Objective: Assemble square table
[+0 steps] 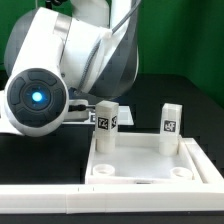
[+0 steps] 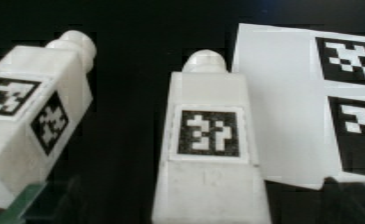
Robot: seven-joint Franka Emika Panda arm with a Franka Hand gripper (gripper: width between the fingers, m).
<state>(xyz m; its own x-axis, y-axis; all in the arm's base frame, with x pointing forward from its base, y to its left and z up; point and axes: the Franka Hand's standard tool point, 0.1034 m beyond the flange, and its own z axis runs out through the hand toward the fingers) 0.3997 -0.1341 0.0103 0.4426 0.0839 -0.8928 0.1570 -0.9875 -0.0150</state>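
My gripper can close now and would hold the middle leg: my fingers are on either side of the middle leg's lower body (image 2: 213, 190), near the marker board.
The white square tabletop (image 1: 140, 160) lies rim up in the exterior view. One tagged white leg (image 1: 107, 118) stands upright at its far left corner and another (image 1: 171, 122) at its far right corner. The two near corner sockets (image 1: 100, 170) hold nothing. In the wrist view two more tagged legs lie on the black table, one in the middle (image 2: 211, 135) and one beside it (image 2: 37, 110). My gripper (image 2: 188, 205) is open, its fingertips barely showing at the frame edge on either side of the middle leg. In the exterior view the arm's body hides the gripper.
The marker board (image 2: 321, 90) lies flat right beside the middle leg. The long white bar fence (image 1: 40, 192) runs along the near side of the tabletop. The arm's bulky body (image 1: 60, 70) fills the exterior view's left.
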